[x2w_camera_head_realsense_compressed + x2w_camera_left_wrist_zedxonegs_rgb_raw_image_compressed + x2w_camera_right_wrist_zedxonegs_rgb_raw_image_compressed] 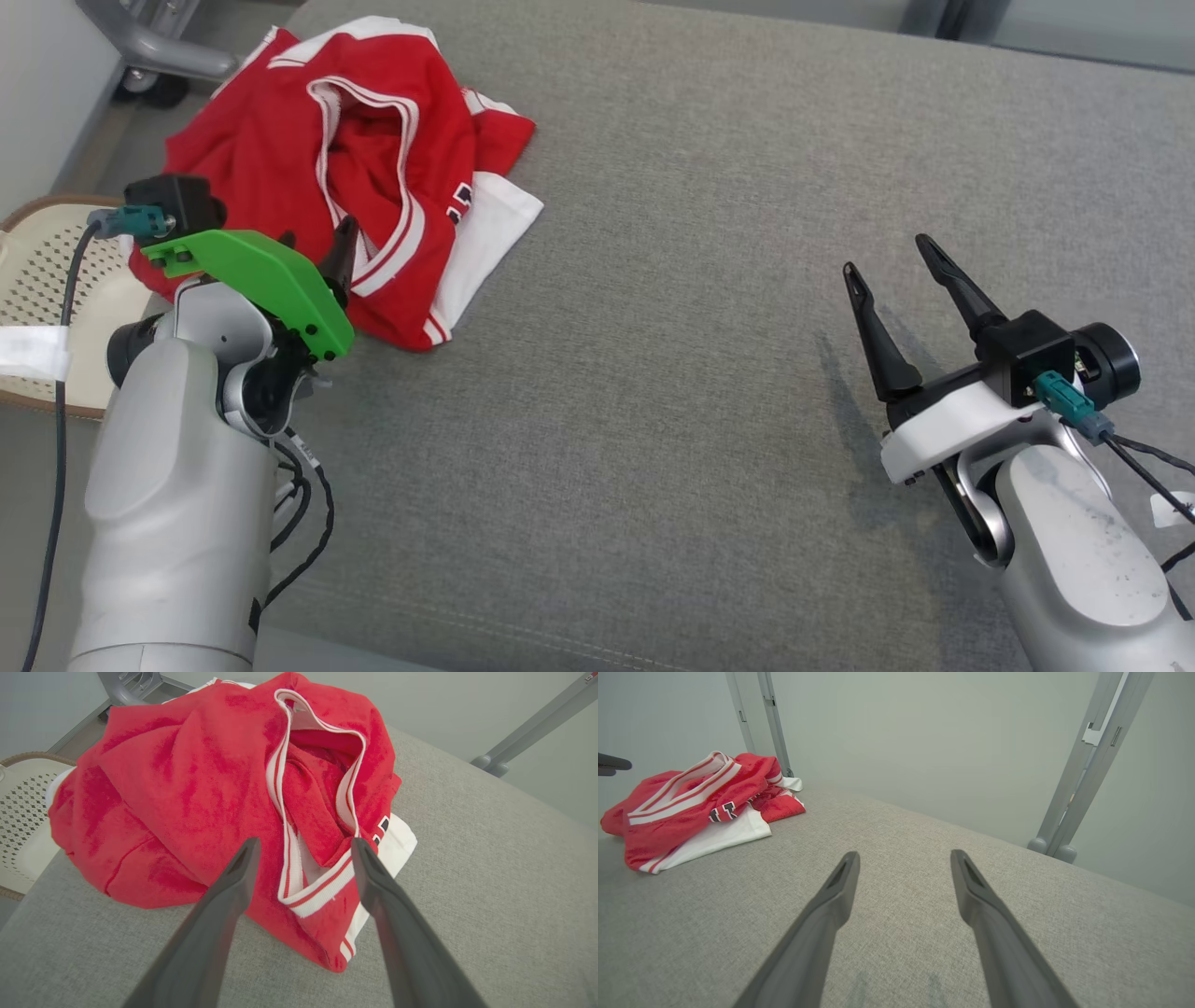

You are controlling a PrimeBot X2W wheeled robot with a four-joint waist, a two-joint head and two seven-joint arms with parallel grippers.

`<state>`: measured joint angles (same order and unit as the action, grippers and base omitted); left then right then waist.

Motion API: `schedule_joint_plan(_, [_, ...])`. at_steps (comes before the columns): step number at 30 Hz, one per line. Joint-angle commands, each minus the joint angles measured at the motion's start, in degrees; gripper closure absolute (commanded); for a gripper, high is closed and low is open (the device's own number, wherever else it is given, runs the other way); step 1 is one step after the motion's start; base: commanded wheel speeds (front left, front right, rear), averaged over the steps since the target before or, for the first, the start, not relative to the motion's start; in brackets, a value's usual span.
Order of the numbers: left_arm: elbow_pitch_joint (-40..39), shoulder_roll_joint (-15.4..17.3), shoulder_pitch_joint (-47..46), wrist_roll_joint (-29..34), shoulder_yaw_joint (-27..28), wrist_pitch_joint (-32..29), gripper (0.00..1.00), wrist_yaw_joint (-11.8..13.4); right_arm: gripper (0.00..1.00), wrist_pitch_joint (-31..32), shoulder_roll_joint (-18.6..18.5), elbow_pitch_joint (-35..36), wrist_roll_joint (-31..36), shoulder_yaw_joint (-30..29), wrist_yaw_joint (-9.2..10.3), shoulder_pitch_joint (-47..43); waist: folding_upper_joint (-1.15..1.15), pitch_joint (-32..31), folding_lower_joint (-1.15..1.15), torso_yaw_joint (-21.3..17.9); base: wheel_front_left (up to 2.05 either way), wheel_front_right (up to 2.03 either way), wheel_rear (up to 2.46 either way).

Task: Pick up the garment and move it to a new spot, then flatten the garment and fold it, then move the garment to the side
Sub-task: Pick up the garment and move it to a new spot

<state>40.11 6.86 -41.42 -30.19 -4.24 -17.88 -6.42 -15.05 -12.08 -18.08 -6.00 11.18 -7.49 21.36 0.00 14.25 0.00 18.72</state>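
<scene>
I need to grab the garment with my left gripper by its striped ribbed edge (394,258) (320,895) next, to move it onto the empty grey surface.
The garment (373,168), a red jersey with white-and-red striped trim and a white part, lies crumpled at the far left of the grey cushioned surface (700,373). My left gripper (303,847) is open and hovers just over the garment's near edge, its fingers either side of the striped collar band; in the head view one dark fingertip (344,245) shows past the green wrist cover. My right gripper (892,257) is open and empty above the bare surface at the right, far from the garment (696,802), which lies to the left in its wrist view.
A cream perforated chair or basket (47,280) stands off the surface's left edge. Grey metal frame legs (1083,774) rise behind the surface. The cushioned surface stretches wide between the garment and my right gripper.
</scene>
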Motion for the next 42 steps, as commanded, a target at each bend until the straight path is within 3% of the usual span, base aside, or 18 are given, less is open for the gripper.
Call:
schedule_joint_plan(1, [1.6, 0.1, -1.3, -0.5, 0.1, -0.6, 0.00, 0.2, 0.00, -0.2, -0.4, -0.1, -0.1, 0.1, 0.00, 0.9, 0.00, 6.0, 0.00, -5.3, 0.00, 0.00, 0.00])
schedule_joint_plan(3, [4.3, 1.5, -2.0, 1.4, -0.9, -0.7, 0.00, 0.8, 0.00, -0.2, -0.4, 0.0, -0.2, 0.2, 0.00, 1.6, 0.00, 6.8, 0.00, -6.4, 0.00, 0.00, 0.00])
schedule_joint_plan(11, [13.9, 1.9, -3.2, 1.5, -2.1, 0.8, 0.00, 0.3, 0.00, -0.2, -0.7, 0.3, -0.3, -0.2, 0.00, 2.3, 0.00, 8.2, 0.00, -8.7, 0.00, 0.00, 0.00])
schedule_joint_plan(12, [14.7, 1.8, -3.2, 1.5, -2.4, 0.9, 0.53, 0.1, 0.00, -0.2, -0.8, 0.3, -0.4, -0.3, 0.00, 2.2, 0.00, 8.1, 0.00, -8.7, 0.00, 0.00, 0.00])
schedule_joint_plan(13, [15.7, 1.7, -3.3, 1.8, -3.0, 0.7, 0.99, -0.1, 0.00, -0.2, -0.9, 0.2, -0.4, -0.5, 0.00, 2.0, 0.00, 8.0, 0.00, -8.7, 0.00, 0.00, 0.00])
schedule_joint_plan(20, [18.3, 1.8, -4.4, 3.6, -6.6, 1.6, 1.00, -0.9, 0.00, -0.2, -0.3, -0.6, -0.2, -0.8, 0.00, 0.7, 0.00, 5.5, 0.00, -7.6, 0.00, 0.00, 0.00])
schedule_joint_plan(27, [9.6, 2.4, -7.5, 7.1, -15.1, 2.4, 1.00, -1.1, 0.00, -0.2, 0.7, -0.9, -0.5, -1.8, 0.00, -1.3, 0.00, 2.2, 0.00, -5.2, 0.00, 0.00, 0.00])
schedule_joint_plan(31, [-1.6, 4.7, -7.6, 1.8, -18.7, -2.6, 1.00, -1.2, 0.00, -0.2, 2.1, -0.5, -1.0, -1.6, 0.00, -1.7, 0.00, 0.7, 0.00, -5.4, 0.00, 0.00, 0.00])
schedule_joint_plan(34, [-11.7, 8.4, -7.4, -3.4, -19.2, -8.5, 1.00, -1.1, 0.00, -0.2, 3.4, -0.6, -1.1, -1.3, 0.00, -2.1, 0.00, -0.3, 0.00, -6.1, 0.00, 0.00, 0.00])
schedule_joint_plan(38, [-22.8, 13.6, -6.5, -9.5, -16.2, -16.7, 1.00, -1.0, 0.00, -0.2, 4.4, -0.5, -1.5, -1.3, 0.00, -2.3, 0.00, -0.9, 0.00, -7.6, 0.00, 0.00, 0.00])
schedule_joint_plan(42, [-29.8, 15.1, -5.8, -14.8, -12.7, -20.9, 1.00, 0.1, 0.00, -0.2, 5.1, -0.3, -1.8, -1.7, 0.00, -2.4, 0.00, -1.2, 0.00, -9.0, 0.00, 0.00, 0.00])
